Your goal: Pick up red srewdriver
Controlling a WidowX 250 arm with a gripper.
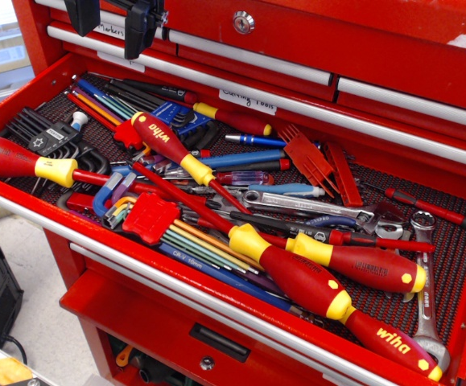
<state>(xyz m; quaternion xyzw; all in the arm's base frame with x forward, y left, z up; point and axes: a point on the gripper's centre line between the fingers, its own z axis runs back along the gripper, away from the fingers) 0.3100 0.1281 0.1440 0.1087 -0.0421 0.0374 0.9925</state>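
I should next grab the red screwdriver with my gripper by its thick red handle, to pick it out of the packed drawer.
The red srewdriver lies at the front right of the open drawer. It has a thick red handle with small dark print, a yellow collar on its left end and a yellow butt on its right. Its thin red shaft runs left under other tools. A larger red-yellow "wiha" screwdriver lies just in front of it, touching it. My gripper hangs at the top left, above the drawer's back left corner and far from the screwdriver. Its two dark fingers stand apart and hold nothing.
The red tool-chest drawer is packed with tools: another "wiha" screwdriver, a big red-yellow screwdriver at the left, hex key sets, wrenches and a small red screwdriver. Closed drawers rise behind.
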